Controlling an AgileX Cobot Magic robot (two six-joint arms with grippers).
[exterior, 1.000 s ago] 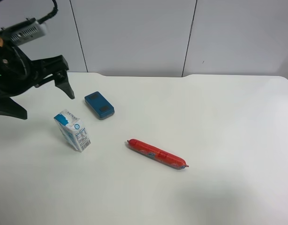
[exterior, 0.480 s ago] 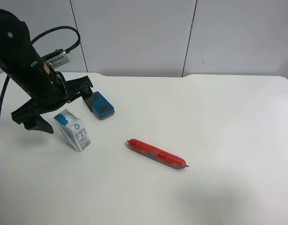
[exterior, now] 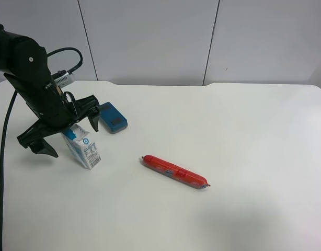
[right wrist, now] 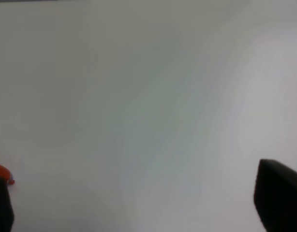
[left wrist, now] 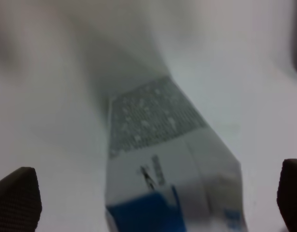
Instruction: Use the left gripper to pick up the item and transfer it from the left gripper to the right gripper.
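Observation:
I will next grab the milk carton by its blue top (exterior: 76,132) with my left gripper. The milk carton's printed lower end (exterior: 91,157) then stays free for my right gripper.
The item, a small white milk carton (exterior: 83,147) with a blue top, stands upright on the white table (exterior: 244,130) at the left. My left gripper (exterior: 70,137) is open and low over it, with one finger (exterior: 45,148) on each side, not touching it. The left wrist view shows the carton (left wrist: 168,164) between the two black fingertips (left wrist: 15,198), blurred. My right gripper (right wrist: 139,203) is open and empty over bare table. It is out of the exterior high view.
A flat blue block (exterior: 111,117) lies just behind the carton, close to the left gripper's far finger. A long red sausage (exterior: 174,172) lies mid-table; its tip (right wrist: 0,170) shows in the right wrist view. A black cable (exterior: 3,157) trails from the left arm.
The left arm has swung in from the left edge and come down. Its open fingers now stand on either side of the carton. The carton, block and sausage have not moved.

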